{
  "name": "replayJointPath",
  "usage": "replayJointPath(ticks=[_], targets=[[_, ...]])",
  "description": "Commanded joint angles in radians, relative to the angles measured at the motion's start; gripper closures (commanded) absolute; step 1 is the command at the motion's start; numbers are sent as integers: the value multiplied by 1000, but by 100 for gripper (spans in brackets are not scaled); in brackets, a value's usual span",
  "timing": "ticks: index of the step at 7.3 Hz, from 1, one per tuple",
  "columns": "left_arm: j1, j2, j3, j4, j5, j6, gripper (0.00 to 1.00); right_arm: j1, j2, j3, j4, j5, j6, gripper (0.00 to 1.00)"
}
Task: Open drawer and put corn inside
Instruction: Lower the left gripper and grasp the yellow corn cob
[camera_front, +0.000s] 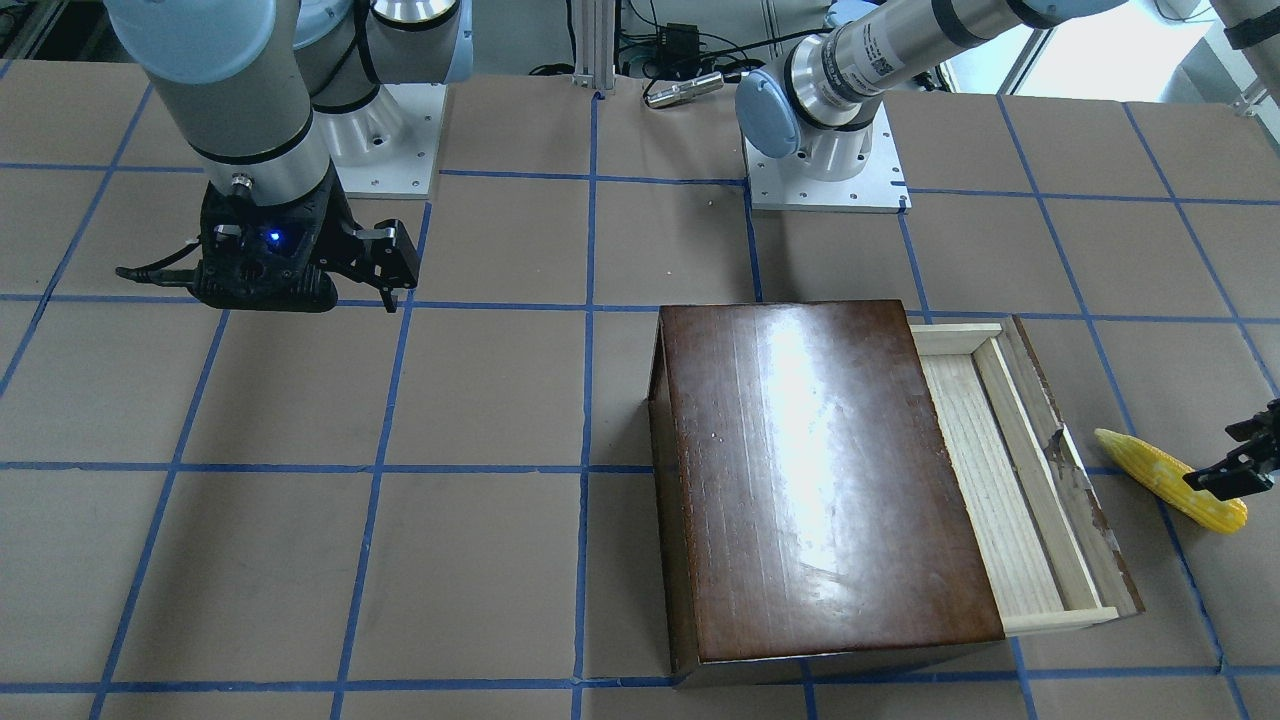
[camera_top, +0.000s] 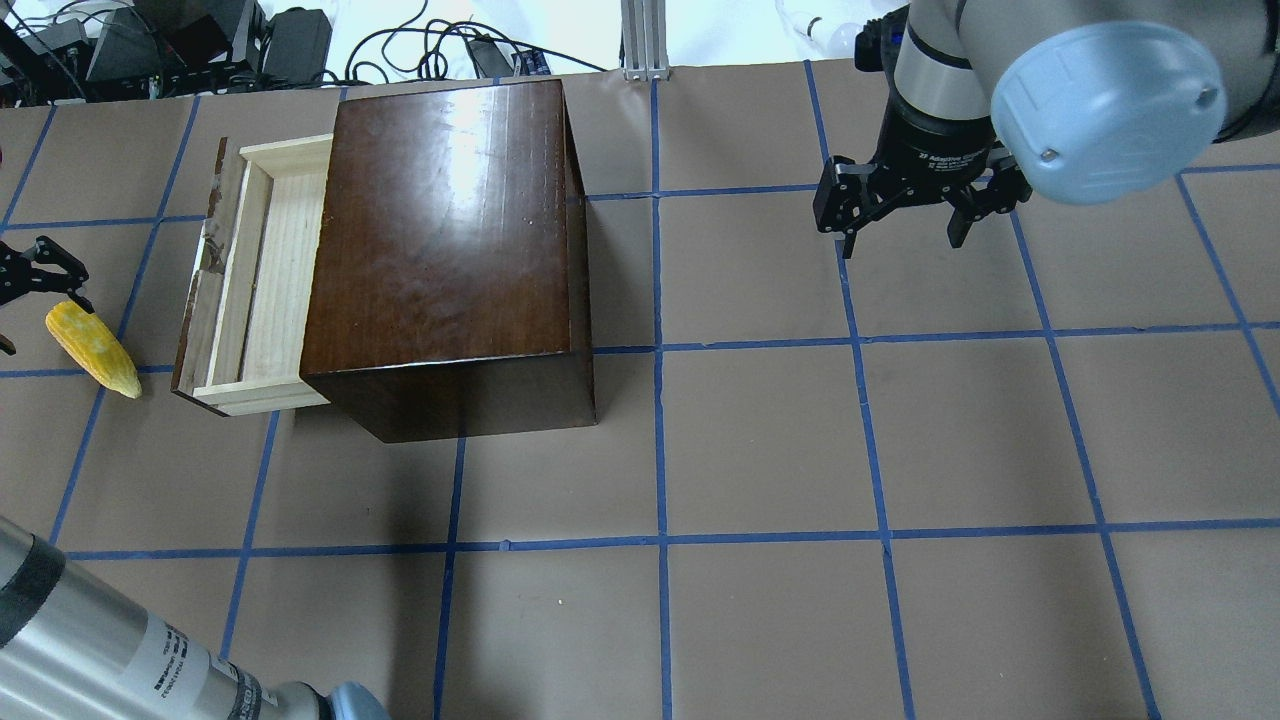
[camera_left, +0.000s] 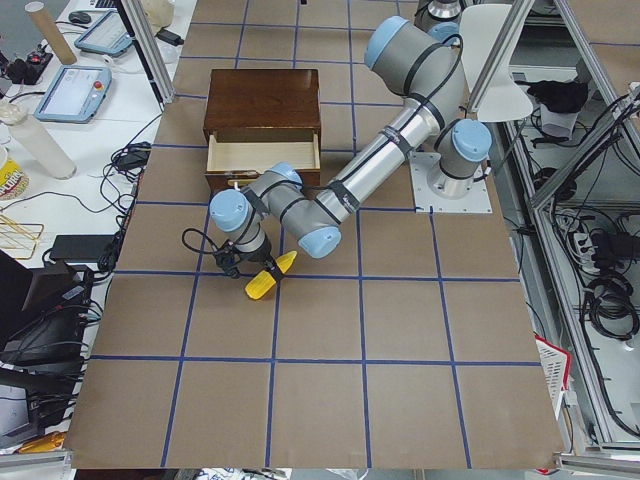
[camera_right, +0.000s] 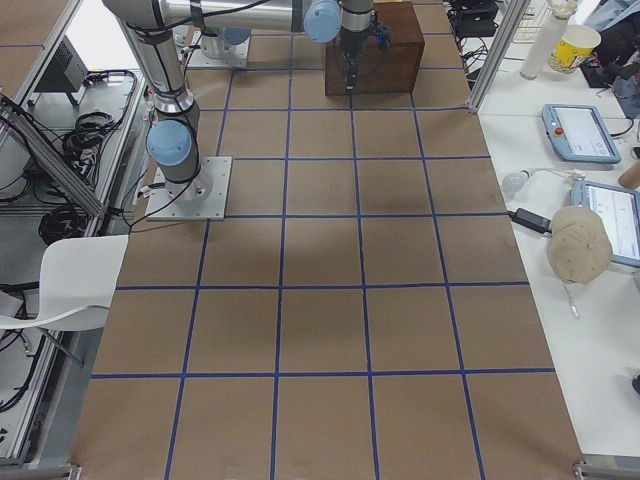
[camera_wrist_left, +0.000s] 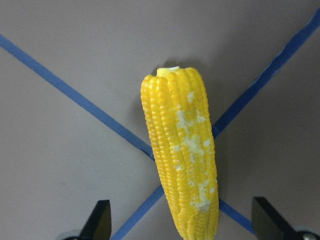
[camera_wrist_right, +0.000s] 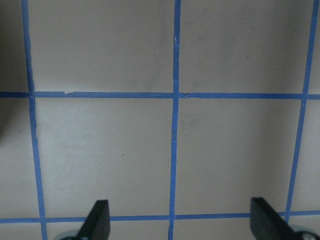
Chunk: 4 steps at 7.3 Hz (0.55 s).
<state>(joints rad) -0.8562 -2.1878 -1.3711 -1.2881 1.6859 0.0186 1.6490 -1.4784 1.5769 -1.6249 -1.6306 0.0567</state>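
My left gripper grabs the yellow corn across its thick kernel-covered body (camera_front: 1170, 478) next, to put it inside the drawer (camera_front: 1000, 480).
The dark brown wooden box (camera_front: 820, 480) stands on the table, and its drawer (camera_front: 1000, 480) is pulled out, showing the empty pale wood tray (camera_top: 265, 280). The yellow corn (camera_front: 1165, 478) lies on the table just beyond the drawer's front panel, apart from it. It also shows in the overhead view (camera_top: 95, 348). My left gripper (camera_front: 1240, 452) is open over the corn's thick end. In the left wrist view (camera_wrist_left: 182, 220) its fingers stand either side of the corn (camera_wrist_left: 182, 150) without touching it. My right gripper (camera_top: 900, 243) is open and empty over bare table, far from the box.
The table is brown paper with a blue tape grid. The two arm bases (camera_front: 825, 170) (camera_front: 385, 150) stand at the robot's side. Cables (camera_top: 450, 45) lie past the table's far edge behind the box.
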Motion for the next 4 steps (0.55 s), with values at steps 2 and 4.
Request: replayJointPath(ticks=[2, 4], targets=[[0, -45, -9, 97, 11, -66, 0, 0, 0, 0, 0, 0, 0, 0], [0, -69, -9, 99, 9, -176, 0, 0, 0, 0, -1, 0, 0, 0]])
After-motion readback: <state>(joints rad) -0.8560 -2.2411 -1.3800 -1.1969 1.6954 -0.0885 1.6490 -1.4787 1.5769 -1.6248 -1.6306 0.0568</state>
